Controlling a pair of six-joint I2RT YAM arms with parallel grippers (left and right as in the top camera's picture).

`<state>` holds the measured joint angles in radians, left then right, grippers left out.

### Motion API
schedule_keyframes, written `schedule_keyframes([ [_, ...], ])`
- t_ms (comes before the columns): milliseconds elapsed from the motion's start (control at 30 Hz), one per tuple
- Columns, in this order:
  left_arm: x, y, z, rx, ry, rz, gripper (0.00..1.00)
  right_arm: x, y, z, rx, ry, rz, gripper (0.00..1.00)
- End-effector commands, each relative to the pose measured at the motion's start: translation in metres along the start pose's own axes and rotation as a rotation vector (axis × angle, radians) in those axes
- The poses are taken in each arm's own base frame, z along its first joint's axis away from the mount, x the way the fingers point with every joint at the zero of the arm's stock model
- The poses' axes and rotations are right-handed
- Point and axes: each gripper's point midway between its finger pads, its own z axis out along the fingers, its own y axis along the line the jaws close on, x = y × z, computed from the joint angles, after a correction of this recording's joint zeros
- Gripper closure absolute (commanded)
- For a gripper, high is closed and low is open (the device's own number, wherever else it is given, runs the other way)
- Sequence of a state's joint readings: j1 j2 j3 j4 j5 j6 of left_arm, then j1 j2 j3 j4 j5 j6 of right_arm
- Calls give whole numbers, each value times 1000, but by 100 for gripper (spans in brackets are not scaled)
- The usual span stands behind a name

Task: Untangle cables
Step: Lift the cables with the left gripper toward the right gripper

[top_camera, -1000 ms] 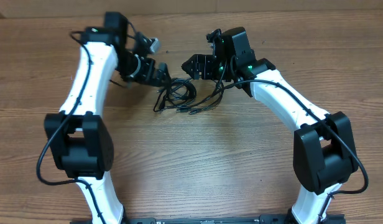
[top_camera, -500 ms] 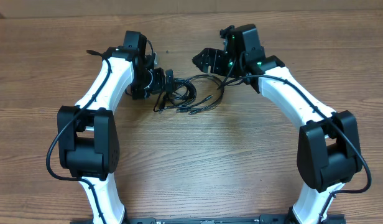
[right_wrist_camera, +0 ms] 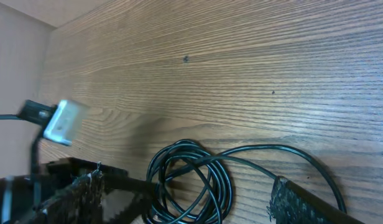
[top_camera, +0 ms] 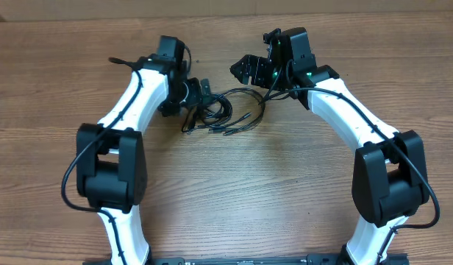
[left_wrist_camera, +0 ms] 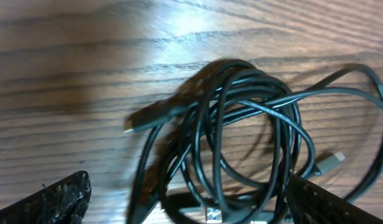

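Observation:
My left gripper will next grab the cables' bundled loops at the coil's edge (top_camera: pixel 201 112) (left_wrist_camera: pixel 189 177), and this will leave loops exposed for my right gripper to untangle.
The cables (top_camera: pixel 212 112) are a loose tangle of thin black cords on the wooden table between the two arms. In the left wrist view the coil (left_wrist_camera: pixel 241 124) fills the middle, with a black plug (left_wrist_camera: pixel 148 118) and a silver plug (left_wrist_camera: pixel 331 163) sticking out. My left gripper (top_camera: pixel 200 94) is open at the coil's left edge, its fingers (left_wrist_camera: pixel 191 208) spread on either side of the lower loops. My right gripper (top_camera: pixel 245 71) is open and empty, above and to the right of the tangle; its view shows the coil (right_wrist_camera: pixel 188 177) between its fingers (right_wrist_camera: pixel 185 205).
The wooden table (top_camera: pixel 234 191) spreads all round the tangle. One long loop (top_camera: pixel 248 92) runs from the tangle toward the right gripper. Part of the left arm (right_wrist_camera: pixel 58 121) shows at the left of the right wrist view.
My left arm has swung right, bringing its gripper up to the tangle's left edge. My right gripper has drawn back a little, up and to the right. The cables barely moved.

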<state>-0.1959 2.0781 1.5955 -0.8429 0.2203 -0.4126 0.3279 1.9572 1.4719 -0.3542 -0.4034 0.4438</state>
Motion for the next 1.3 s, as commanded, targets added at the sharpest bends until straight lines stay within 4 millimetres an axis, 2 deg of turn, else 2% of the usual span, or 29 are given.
schedule_keyframes([
  [0,11,7,27,-71,39,-12,1,-12,9,-5,-12,-34,-22,15],
  [100,15,13,39,-109,55,-17,5,-12,9,-5,-12,-34,-22,16],
  [167,17,16,44,-123,64,-32,16,-13,8,-5,-11,-34,-22,16],
  [267,18,19,48,-129,71,-42,50,-14,6,-6,-9,-36,-19,16],
  [367,18,18,48,-128,69,-40,96,-15,5,-6,-8,-38,-17,17],
  [500,13,16,42,-128,65,26,96,-15,4,-6,-7,-40,-16,18],
  [567,8,12,30,-132,55,86,96,-15,4,-6,-7,-40,-16,18],
  [633,-3,14,6,-185,15,119,96,-15,4,-6,-7,-40,-16,18],
  [700,-17,19,-27,-267,-51,126,96,-15,5,-6,-9,-38,-16,18],
  [733,-27,20,-52,-318,-106,138,96,-14,7,-6,-20,-32,-17,18],
  [767,-32,20,-69,-342,-141,151,96,-13,9,-6,-34,-25,-29,18],
  [833,-46,13,-118,-370,-236,253,96,-9,22,-7,-104,-5,-107,15],
  [900,-53,-3,-162,-355,-311,436,96,-5,44,-11,-233,17,-209,13],
  [1000,-48,-20,-207,-336,-375,709,96,3,79,-24,-445,40,-335,13],
  [1100,-35,-30,-235,-321,-403,886,96,10,101,-37,-595,52,-424,13],
  [1200,-23,-28,-249,-321,-406,903,96,12,106,-41,-629,60,-435,14],
  [1267,-16,-24,-250,-322,-379,905,96,16,110,-45,-670,65,-471,14],
])
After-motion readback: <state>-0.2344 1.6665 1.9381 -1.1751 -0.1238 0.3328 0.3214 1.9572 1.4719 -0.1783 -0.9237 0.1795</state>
